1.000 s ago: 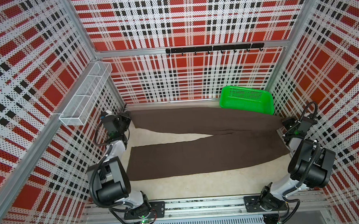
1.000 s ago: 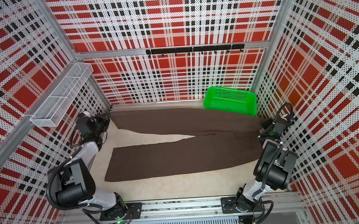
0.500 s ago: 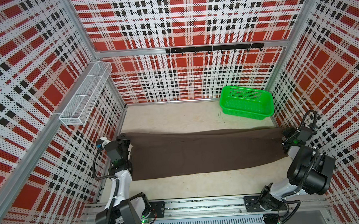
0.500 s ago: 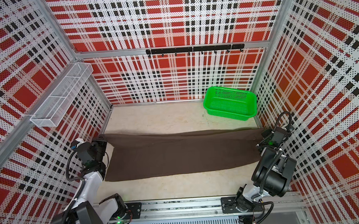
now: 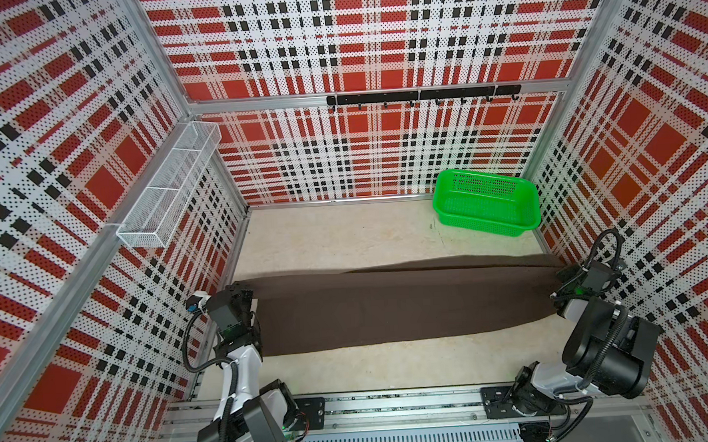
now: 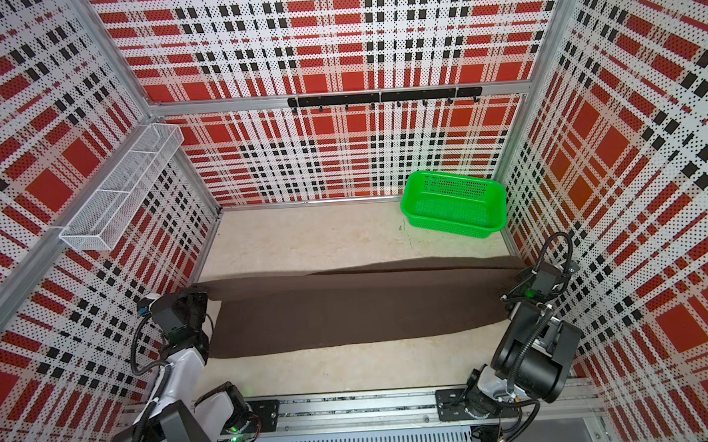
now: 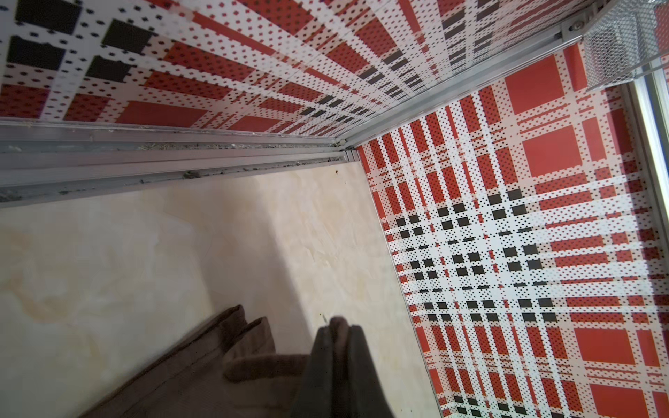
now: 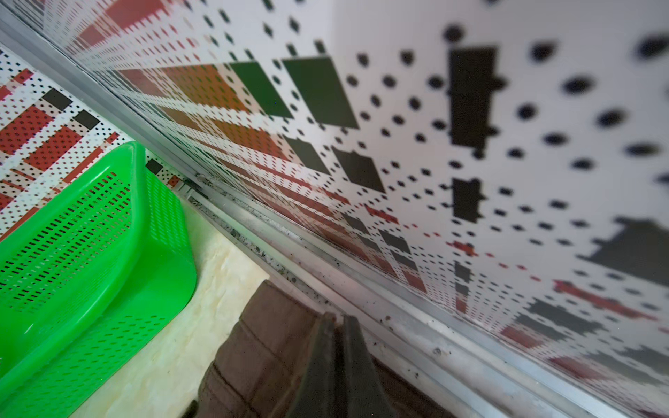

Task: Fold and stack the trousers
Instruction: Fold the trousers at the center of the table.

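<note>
The fold of the trousers in my fingers is still above the cream table beside the hems, so the trousers (image 5: 402, 307) should come down about 7 cm next before my left gripper releases them.
The dark brown trousers (image 5: 402, 307) stretch across the cream table from wall to wall, one leg laid over the other, in both top views (image 6: 361, 313). My left gripper (image 5: 251, 296) is shut on the hem end at the left wall. In the left wrist view its fingertips (image 7: 338, 322) pinch a fold of cloth, with the trousers' hems (image 7: 235, 347) beside them. My right gripper (image 5: 561, 275) is shut on the waist end by the right wall. The right wrist view shows that gripper (image 8: 336, 318) closed on the brown fabric (image 8: 260, 343).
A green perforated basket (image 5: 484, 202) stands in the back right corner, close to the right gripper's end (image 8: 90, 235). A white wire shelf (image 5: 172, 190) hangs on the left wall and a black hook rail (image 5: 420, 96) on the back wall. The arms' base rail (image 5: 395, 403) runs along the front.
Both grippers have drawn the far trouser leg from the back of the table toward the front, laying it over the near leg. The back half of the table is now bare.
</note>
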Robot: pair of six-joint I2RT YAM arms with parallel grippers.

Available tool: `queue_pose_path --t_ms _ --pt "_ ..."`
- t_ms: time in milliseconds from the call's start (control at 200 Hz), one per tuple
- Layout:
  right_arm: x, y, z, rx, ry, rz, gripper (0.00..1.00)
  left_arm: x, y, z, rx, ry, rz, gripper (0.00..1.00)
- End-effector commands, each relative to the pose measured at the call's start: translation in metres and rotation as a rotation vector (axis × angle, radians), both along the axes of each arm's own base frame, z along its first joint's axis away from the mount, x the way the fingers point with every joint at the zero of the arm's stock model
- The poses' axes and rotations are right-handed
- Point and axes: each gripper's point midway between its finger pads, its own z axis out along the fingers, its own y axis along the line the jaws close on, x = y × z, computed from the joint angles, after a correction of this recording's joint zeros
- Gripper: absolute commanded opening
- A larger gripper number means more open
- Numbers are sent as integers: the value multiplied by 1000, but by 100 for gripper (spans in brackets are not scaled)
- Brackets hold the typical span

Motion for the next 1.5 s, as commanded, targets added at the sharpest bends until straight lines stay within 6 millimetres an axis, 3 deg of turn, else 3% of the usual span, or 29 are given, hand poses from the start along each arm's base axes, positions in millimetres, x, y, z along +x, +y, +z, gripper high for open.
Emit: queue_pose_path --t_ms 0,326,742,852,1097,1192,1278,1498 --pt "-19 -20 13 -68 -4 -107 0 -16 15 -8 7 14 101 0" --pt "-37 -23 -3 -68 50 -165 0 -41 12 -53 -75 101 173 0" --pt "-54 -25 -26 -38 125 -231 0 -52 12 -65 -85 161 200 0" --pt "-52 -24 -20 -45 113 -221 0 -45 9 -56 -91 120 169 0" --pt "-36 -22 20 -45 26 -167 0 -1 3 26 13 -17 22 0" --pt "-34 -21 30 -29 -10 -170 0 6 1 46 40 -30 -9 0" --pt "-38 -19 33 -31 -15 -181 0 5 -2 47 39 -23 -20 0" --pt "-56 -20 14 -77 96 -214 0 -11 -6 7 3 51 -1 0"
